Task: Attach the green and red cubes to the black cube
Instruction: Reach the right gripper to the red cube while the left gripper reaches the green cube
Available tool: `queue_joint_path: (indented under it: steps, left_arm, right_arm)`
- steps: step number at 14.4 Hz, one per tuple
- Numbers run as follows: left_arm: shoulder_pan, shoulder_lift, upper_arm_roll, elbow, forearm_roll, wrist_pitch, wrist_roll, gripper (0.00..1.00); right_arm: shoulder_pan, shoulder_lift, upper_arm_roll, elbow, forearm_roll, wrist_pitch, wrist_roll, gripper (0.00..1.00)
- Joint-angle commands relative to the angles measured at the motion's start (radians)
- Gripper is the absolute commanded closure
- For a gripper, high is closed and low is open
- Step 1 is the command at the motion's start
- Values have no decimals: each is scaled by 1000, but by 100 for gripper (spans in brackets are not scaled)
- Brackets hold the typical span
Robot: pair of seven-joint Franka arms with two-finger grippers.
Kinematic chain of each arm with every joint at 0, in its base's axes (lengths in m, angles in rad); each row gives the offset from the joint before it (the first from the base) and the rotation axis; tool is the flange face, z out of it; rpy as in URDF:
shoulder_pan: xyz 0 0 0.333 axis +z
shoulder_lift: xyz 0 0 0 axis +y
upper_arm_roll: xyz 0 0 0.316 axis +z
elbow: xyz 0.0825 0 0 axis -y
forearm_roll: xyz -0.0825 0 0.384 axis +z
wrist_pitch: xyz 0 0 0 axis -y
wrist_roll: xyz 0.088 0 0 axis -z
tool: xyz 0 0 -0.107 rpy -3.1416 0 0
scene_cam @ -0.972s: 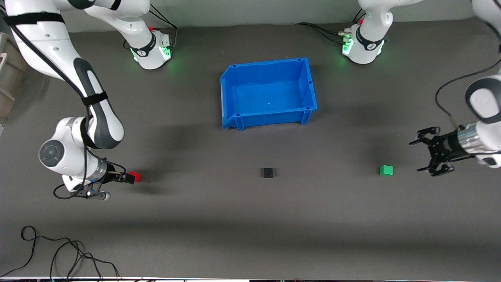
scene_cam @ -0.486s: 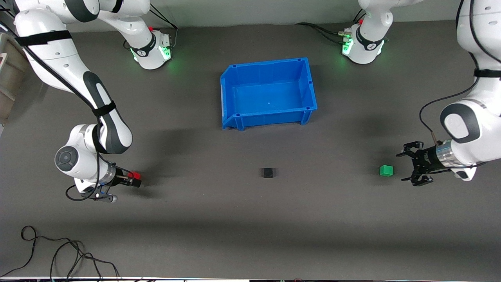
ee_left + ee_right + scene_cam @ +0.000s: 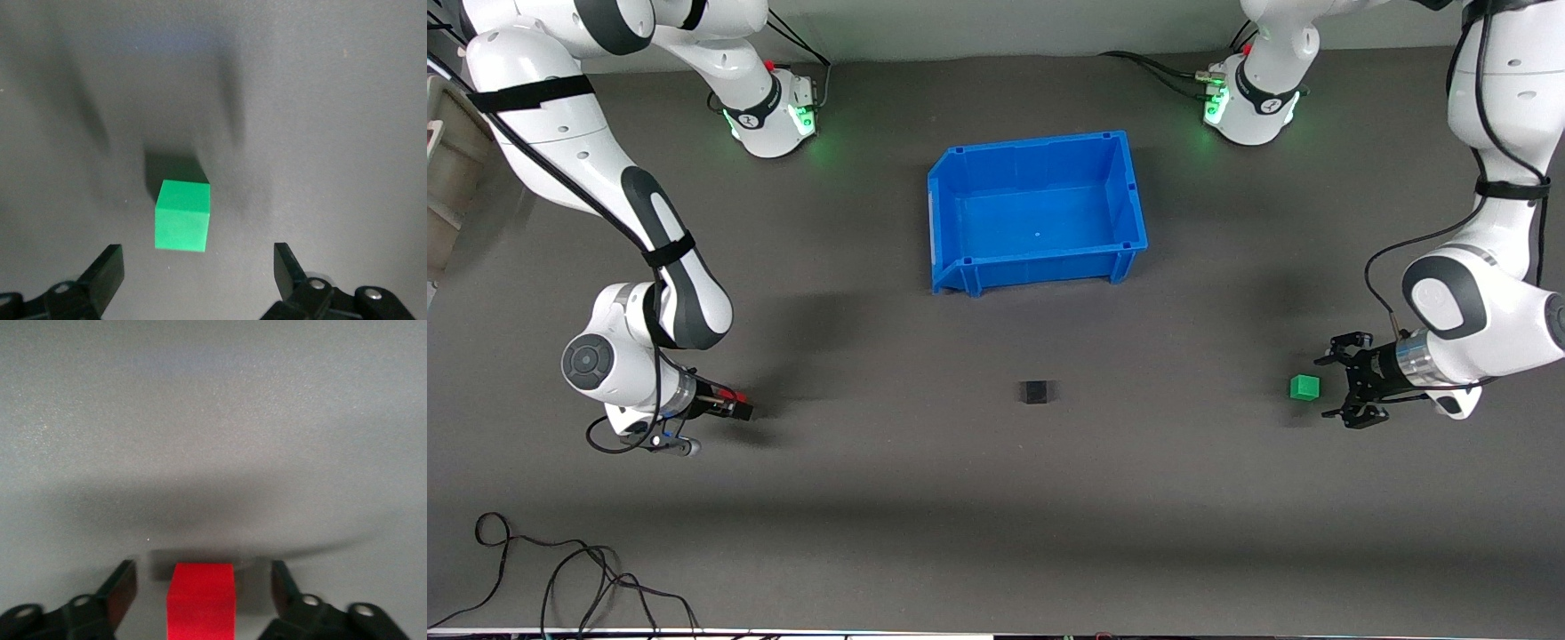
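Note:
The black cube point(image 3: 1035, 392) will get the green cube point(image 3: 1304, 387) attached to it, so my left gripper will next grab the green cube by its two opposite sides.
The red cube point(image 3: 202, 603) sits on the table between my right gripper's point(image 3: 202, 575) open fingers, with a gap on each side. In the front view only a sliver of the red cube point(image 3: 735, 395) shows at the right gripper point(image 3: 738, 407). The green cube point(image 3: 1304, 387) lies toward the left arm's end of the table. My left gripper point(image 3: 1337, 388) is open and low beside it. In the left wrist view the green cube point(image 3: 182, 215) lies just ahead of the left gripper's point(image 3: 197, 257) fingertips, not between them. The black cube point(image 3: 1035, 392) sits alone mid-table between the two.
An empty blue bin point(image 3: 1129, 191) stands mid-table, farther from the front camera than the black cube. Loose black cables point(image 3: 560, 578) lie at the near edge toward the right arm's end.
My left gripper has come down and moved in toward the green cube. My right gripper has slid farther over the red cube, hiding most of it. The cubes have not moved.

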Motion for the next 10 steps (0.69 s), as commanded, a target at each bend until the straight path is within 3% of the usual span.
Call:
queue_joint_path:
  steps: [1,4,5,7,10]
  left_arm:
    - [-9,20,4,-4,-24,36,33,0]
    - [-7,35,-1,-4,-24,47,36,1]
    - [-7,37,-2,-4,-24,48,36,12]
    - [-7,40,-2,-2,-24,48,37,46]
    - [-7,41,-2,-2,-24,48,37,69]
  right_arm:
    - [2,-2,0,-7,16,13,12,20]
    - [0,-2,0,-5,16,13,14,28]
    - [0,-1,0,-5,16,13,14,31]
    - [-1,-1,0,-5,16,13,14,35]
    - [-1,2,0,-5,16,13,14,39]
